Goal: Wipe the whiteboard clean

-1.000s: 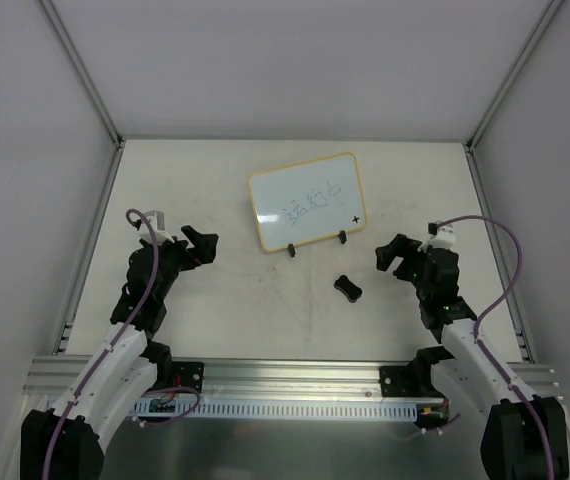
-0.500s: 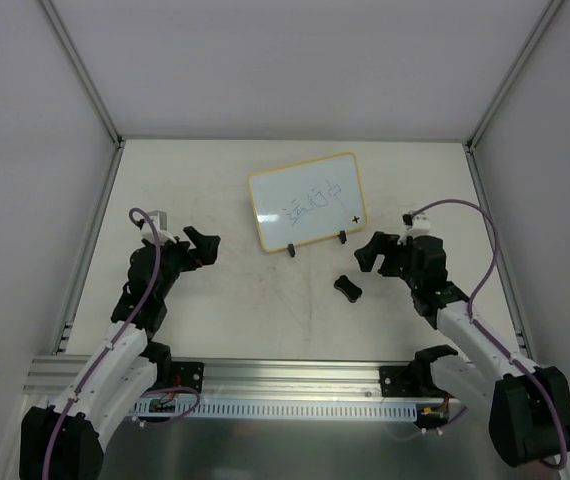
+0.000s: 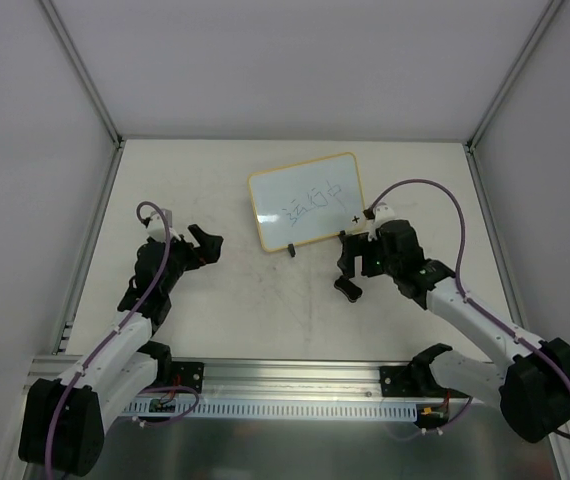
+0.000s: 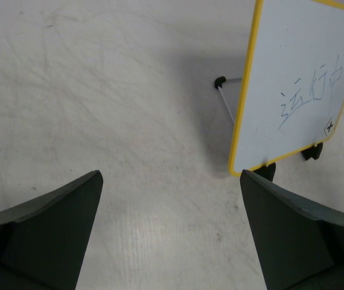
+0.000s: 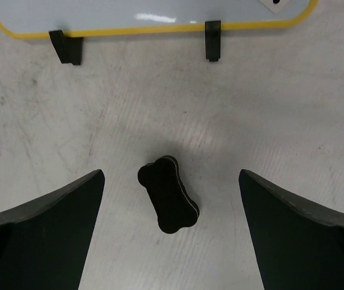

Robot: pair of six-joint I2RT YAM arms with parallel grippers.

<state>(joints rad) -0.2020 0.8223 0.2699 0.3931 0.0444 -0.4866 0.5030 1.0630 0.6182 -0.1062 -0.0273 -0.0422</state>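
Observation:
The bone-shaped eraser needs its table-facing side clear to erase, so my right gripper should hold it across its narrow middle (image 3: 348, 289) (image 5: 169, 194), with my fingers on the eraser's long sides.
The whiteboard (image 3: 305, 205) stands tilted on two black clip feet at the table's middle back, with blue writing and a small black corner mark on it. It also shows in the left wrist view (image 4: 299, 78) and along the top of the right wrist view (image 5: 148, 12). The black bone-shaped eraser (image 5: 168, 194) lies flat on the table in front of the board. My right gripper (image 5: 171, 176) is open above it, one finger on each side, not touching; in the top view (image 3: 351, 262) it partly covers the eraser (image 3: 346, 289). My left gripper (image 3: 202, 243) is open and empty, left of the board (image 4: 171, 175).
The table (image 3: 265, 300) is pale and scuffed, with white walls on three sides. A metal rail (image 3: 285, 378) runs along the near edge. A thin wire stand leg (image 4: 225, 96) sticks out behind the board's left side.
My right arm has swung left and forward, from the right side of the table to over the eraser. The left arm has hardly moved.

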